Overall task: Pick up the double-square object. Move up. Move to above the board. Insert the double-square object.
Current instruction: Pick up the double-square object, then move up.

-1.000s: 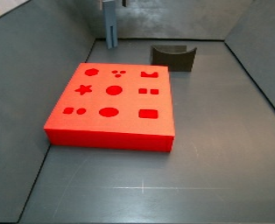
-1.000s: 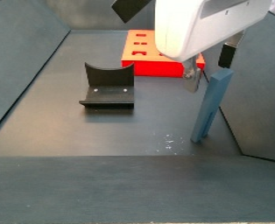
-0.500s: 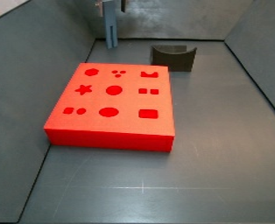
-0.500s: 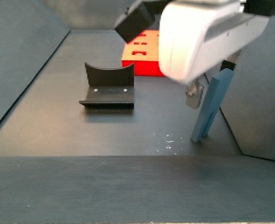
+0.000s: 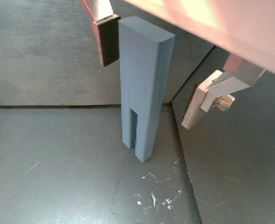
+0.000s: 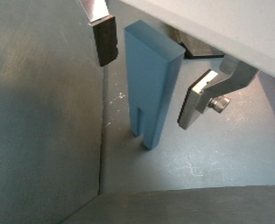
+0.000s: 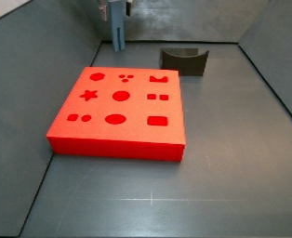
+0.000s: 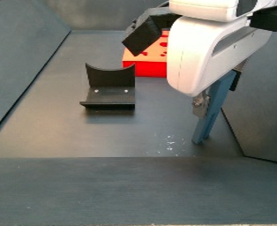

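Observation:
The forked end of the double-square object should go into the board, so my gripper should next grab the object by its plain upper end (image 5: 144, 39).
The double-square object (image 5: 143, 83) is a slim blue-grey piece. It stands upright on the grey floor by the wall, forked end down, and shows in both wrist views (image 6: 151, 87) and both side views (image 7: 116, 33) (image 8: 211, 113). My gripper (image 5: 151, 87) is open and straddles its upper part, with a gap on each side. One dark pad (image 6: 105, 40) and one silver finger (image 6: 203, 96) flank it. In a side view the gripper (image 8: 208, 95) hangs under its white body. The red board (image 7: 117, 110) with shaped holes lies apart from it, partly hidden in a side view (image 8: 145, 58).
The fixture (image 7: 185, 59), dark with a U-shaped notch, stands on the floor beside the board and shows in both side views (image 8: 107, 86). Grey walls close in the floor; one wall (image 5: 58, 52) rises right behind the piece.
My gripper has come down over the standing piece, so its fingers now flank the piece's upper part. The piece, board and fixture have not moved.

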### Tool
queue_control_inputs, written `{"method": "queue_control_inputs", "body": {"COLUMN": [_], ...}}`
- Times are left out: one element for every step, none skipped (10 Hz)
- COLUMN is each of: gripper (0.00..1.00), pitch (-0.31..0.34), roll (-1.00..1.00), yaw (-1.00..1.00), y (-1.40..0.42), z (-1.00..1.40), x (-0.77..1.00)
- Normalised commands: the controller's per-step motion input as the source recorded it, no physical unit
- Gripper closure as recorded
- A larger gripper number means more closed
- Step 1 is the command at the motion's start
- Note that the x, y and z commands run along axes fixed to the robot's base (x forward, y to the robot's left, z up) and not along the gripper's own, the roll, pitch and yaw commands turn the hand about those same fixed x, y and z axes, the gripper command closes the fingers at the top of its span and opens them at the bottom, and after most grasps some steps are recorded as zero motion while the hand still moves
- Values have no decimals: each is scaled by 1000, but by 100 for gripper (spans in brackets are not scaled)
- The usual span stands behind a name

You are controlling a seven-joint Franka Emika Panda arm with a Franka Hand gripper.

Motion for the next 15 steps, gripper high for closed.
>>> {"method": "queue_control_inputs", "body": {"gripper": [100,100,100,100,100,100,100,100,100,100,100,100,100,100,100], "pitch": [0,0,0,0,0,0,0,0,0,0,0,0,-4,45,69], "roll": [0,0,0,0,0,0,0,0,0,0,0,0,4,18,40], "yaw": [0,0,0,0,0,0,0,0,0,0,0,0,29,25,16], "y": [0,0,0,0,0,0,0,0,0,0,0,0,17,21,14], "z": [0,0,0,0,0,0,0,0,0,0,0,833,845,709,574], "x": [0,0,0,0,0,0,0,0,0,0,0,0,16,-19,-17]}}
